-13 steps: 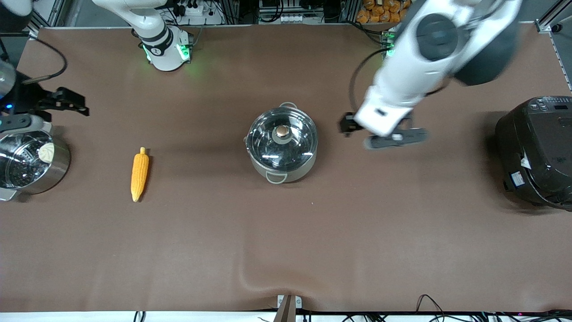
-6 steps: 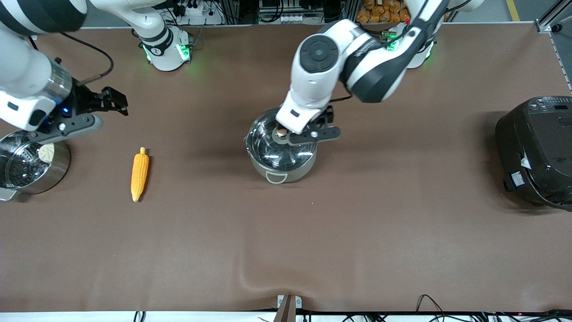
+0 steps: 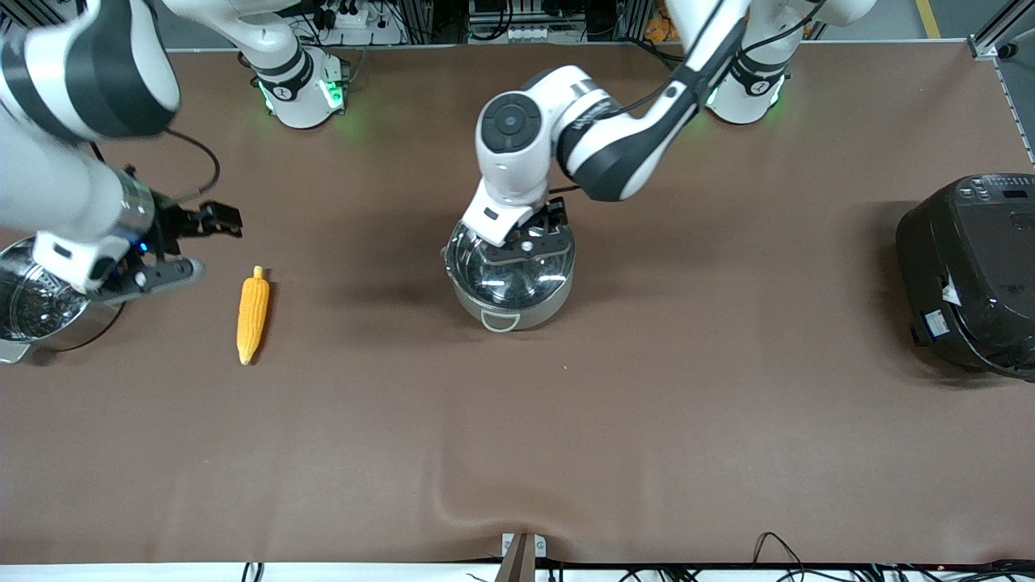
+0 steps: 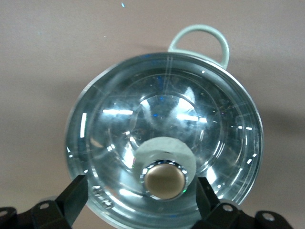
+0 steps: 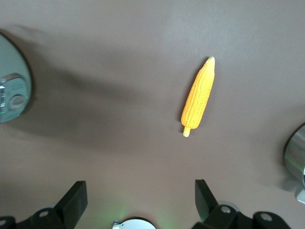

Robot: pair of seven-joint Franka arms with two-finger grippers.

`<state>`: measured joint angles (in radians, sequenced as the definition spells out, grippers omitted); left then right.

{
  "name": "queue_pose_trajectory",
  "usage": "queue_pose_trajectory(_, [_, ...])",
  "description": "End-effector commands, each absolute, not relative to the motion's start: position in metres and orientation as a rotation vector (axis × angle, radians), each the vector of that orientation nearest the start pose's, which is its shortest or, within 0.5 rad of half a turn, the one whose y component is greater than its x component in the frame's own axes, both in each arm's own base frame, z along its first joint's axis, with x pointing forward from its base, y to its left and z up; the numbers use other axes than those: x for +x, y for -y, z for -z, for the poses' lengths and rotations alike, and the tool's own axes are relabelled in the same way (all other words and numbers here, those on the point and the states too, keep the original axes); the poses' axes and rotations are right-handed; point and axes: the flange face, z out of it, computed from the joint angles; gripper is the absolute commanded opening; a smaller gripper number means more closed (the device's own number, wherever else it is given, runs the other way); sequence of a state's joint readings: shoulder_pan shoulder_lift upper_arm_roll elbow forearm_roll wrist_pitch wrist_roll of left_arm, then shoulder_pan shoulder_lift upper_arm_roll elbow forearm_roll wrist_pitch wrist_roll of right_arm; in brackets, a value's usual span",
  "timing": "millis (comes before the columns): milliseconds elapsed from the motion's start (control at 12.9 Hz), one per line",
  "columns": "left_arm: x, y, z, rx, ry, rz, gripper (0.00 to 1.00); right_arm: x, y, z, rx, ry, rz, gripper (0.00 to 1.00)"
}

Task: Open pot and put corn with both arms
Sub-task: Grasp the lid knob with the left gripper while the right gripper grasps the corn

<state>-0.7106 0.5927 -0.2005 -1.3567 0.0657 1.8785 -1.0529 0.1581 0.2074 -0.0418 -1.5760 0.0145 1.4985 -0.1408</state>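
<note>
My left gripper is above the beige knob [image 4: 164, 180] on the glass lid, so it isn't ready to close yet. It should lower first, then close on the knob.
The pot [image 3: 509, 279] stands mid-table with its clear glass lid [image 4: 162, 138] on. My left gripper [image 3: 530, 234] is over the lid, open. In the left wrist view [image 4: 142, 202] its fingers [image 4: 71, 200] stand on either side of the beige knob [image 4: 164, 180], apart from it. The corn [image 3: 252, 315] lies on the table toward the right arm's end, its pointed end nearer the front camera. My right gripper [image 3: 198, 226] is open and empty, over the table between the steamer pot and the corn. The right wrist view [image 5: 140, 202] shows the corn [image 5: 198, 98] ahead of its fingertips [image 5: 76, 198].
A shiny steel steamer pot [image 3: 32, 311] stands at the right arm's end of the table. A large black rice cooker [image 3: 970, 275] stands at the left arm's end. The brown table cover [image 3: 517, 453] has a ripple near its front edge.
My left arm has swung from the left arm's end to over the pot and come down round the lid knob. My right gripper has moved from over the steamer pot toward the corn.
</note>
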Motion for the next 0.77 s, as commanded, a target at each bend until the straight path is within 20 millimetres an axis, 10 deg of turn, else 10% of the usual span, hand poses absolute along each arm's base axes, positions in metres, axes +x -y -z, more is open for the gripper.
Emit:
queue_pose_trajectory(0, [0.464, 0.553, -0.369, -3.099, 0.242, -0.039, 1.00, 0.614, 0.001, -0.403, -3.049, 0.203, -0.573, 1.00])
queue_pose_trajectory(387, [0.461, 0.557, -0.354, -3.088, 0.224, -0.053, 0.97, 0.590, 0.024, -0.314, -3.053, 0.197, -0.544, 1.00])
queue_pose_trajectory(696, [0.460, 0.559, -0.351, -3.091, 0.216, -0.050, 0.73, 0.577, 0.030, -0.260, -3.111, 0.237, -0.423, 1.00])
